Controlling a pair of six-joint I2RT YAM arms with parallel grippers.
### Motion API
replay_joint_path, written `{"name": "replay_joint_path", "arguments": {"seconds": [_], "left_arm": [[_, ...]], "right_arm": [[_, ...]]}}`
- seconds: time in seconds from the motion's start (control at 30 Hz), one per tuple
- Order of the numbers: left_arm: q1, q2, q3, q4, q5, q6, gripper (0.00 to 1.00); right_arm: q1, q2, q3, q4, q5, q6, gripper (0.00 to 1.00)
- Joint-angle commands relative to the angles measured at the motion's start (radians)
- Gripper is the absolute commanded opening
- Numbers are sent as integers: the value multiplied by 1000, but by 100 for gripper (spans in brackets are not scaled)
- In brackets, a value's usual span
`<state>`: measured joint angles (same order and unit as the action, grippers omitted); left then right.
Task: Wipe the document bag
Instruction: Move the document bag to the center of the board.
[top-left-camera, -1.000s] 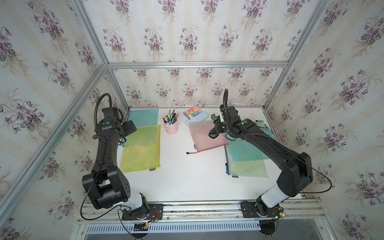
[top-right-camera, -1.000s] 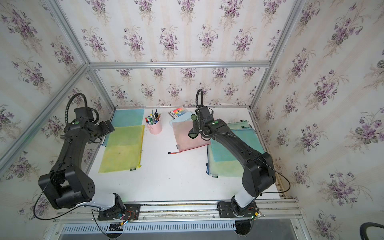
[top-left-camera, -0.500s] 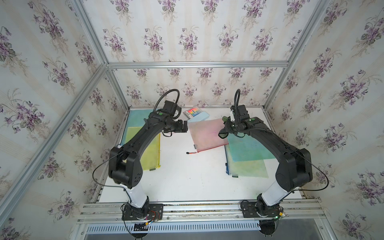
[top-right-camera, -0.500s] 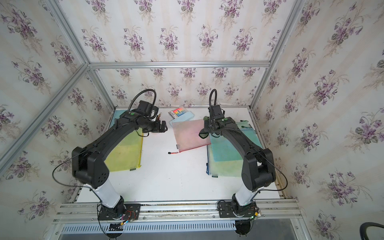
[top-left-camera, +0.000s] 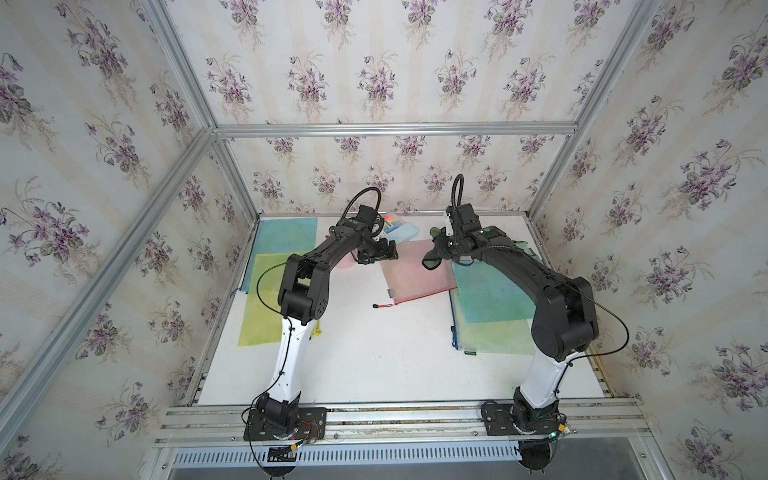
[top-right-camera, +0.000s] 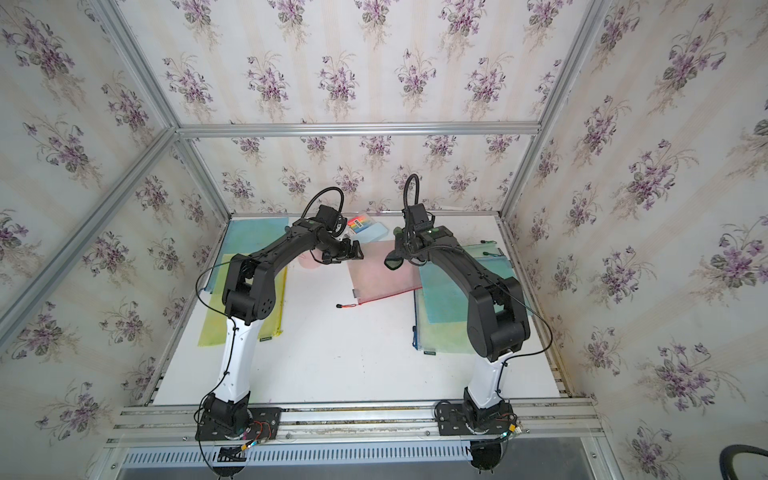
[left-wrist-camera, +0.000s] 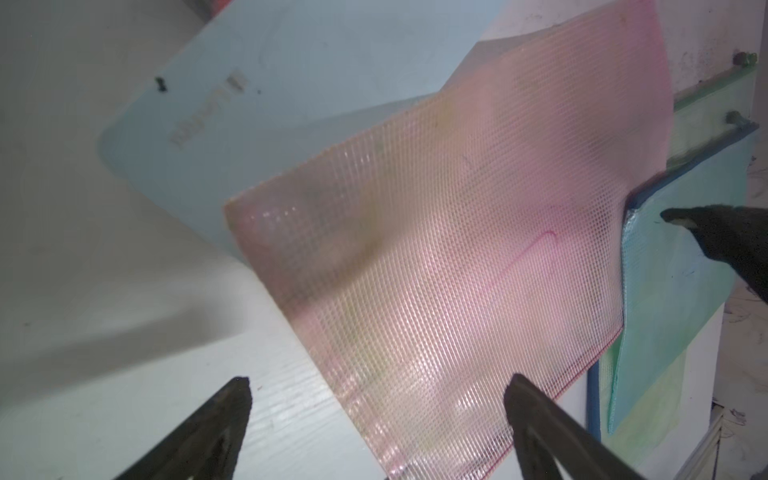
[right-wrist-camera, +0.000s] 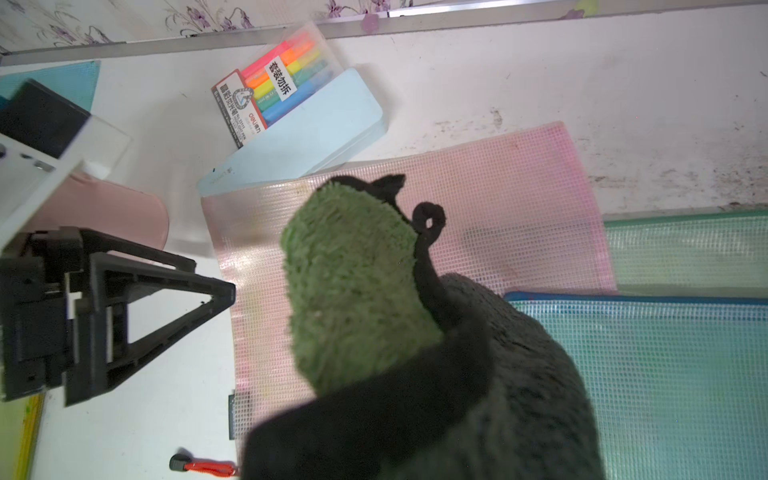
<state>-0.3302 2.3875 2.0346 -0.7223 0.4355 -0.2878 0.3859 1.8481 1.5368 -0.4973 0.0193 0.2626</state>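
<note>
The pink document bag should be grabbed next by its side edge near the pink cup with my left gripper. Its broad side will stay open for the cloth (top-left-camera: 431, 262) to wipe.
The pink mesh document bag (top-left-camera: 419, 272) (top-right-camera: 384, 276) (left-wrist-camera: 457, 249) (right-wrist-camera: 519, 195) lies flat at the back middle of the table. Its red zip pull (top-left-camera: 384, 306) trails off the front corner. My left gripper (top-left-camera: 390, 254) (top-right-camera: 356, 251) (left-wrist-camera: 376, 384) is open at the bag's left edge, with that edge between its fingers and nothing gripped. One left finger (right-wrist-camera: 216, 291) shows in the right wrist view. My right gripper (top-left-camera: 441, 249) is shut on a green and dark cloth (top-left-camera: 431, 262) (top-right-camera: 392, 262) (right-wrist-camera: 353, 291) that hangs over the bag. The cloth hides the right jaws.
A light blue pencil case (top-left-camera: 401, 232) (right-wrist-camera: 316, 137) with a pack of highlighters (right-wrist-camera: 274, 87) lies behind the bag. A pink cup (right-wrist-camera: 104, 208) stands under my left arm. Teal and green bags (top-left-camera: 490, 299) lie at the right, and yellow-green (top-left-camera: 266, 307) and blue (top-left-camera: 286, 232) ones at the left.
My left arm has swung from the table's left side across to the pink bag's left edge, still open. The right gripper with the cloth has stayed over the bag, shifting only a little.
</note>
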Motion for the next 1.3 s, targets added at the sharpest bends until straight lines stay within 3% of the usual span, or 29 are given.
{"name": "replay_joint_path", "arguments": {"seconds": [0.0, 0.13, 0.23, 0.33, 0.4, 0.47, 0.57, 0.73, 0.87, 1.03, 1.17, 1.27], "left_arm": [[3, 51, 50, -7, 42, -40, 95], [3, 67, 11, 40, 56, -61, 93], [2, 86, 9, 98, 111, -92, 82], [-2, 86, 6, 145, 151, -112, 60], [-6, 78, 3, 146, 148, -113, 38], [-7, 58, -17, 148, 149, -115, 23], [-6, -22, -110, 167, 142, -121, 7], [-9, -272, -418, 248, 111, -189, 4], [-16, -453, -704, 367, 91, -270, 4], [-34, -556, -944, 485, 81, -349, 3], [-41, -621, -1078, 574, 53, -378, 4], [-48, -630, -1111, 596, 59, -366, 3]], "right_arm": [[0, 32, 45, -26, 28, 5, 17], [1, 60, 86, -42, 43, -3, 17], [1, 80, 111, -51, 37, -2, 17], [1, 87, 110, -51, 31, 4, 17], [0, 77, 95, -48, 30, 10, 17], [1, 59, 74, -44, 32, 12, 17], [1, 17, 43, -48, 44, 0, 17], [45, -68, 7, -76, -6, -58, 17], [233, -90, -35, -110, -10, -88, 17], [423, -66, -177, 6, -24, 43, 16], [452, -73, -345, 142, -12, 200, 15], [438, -73, -431, 203, 47, 222, 15]]}}
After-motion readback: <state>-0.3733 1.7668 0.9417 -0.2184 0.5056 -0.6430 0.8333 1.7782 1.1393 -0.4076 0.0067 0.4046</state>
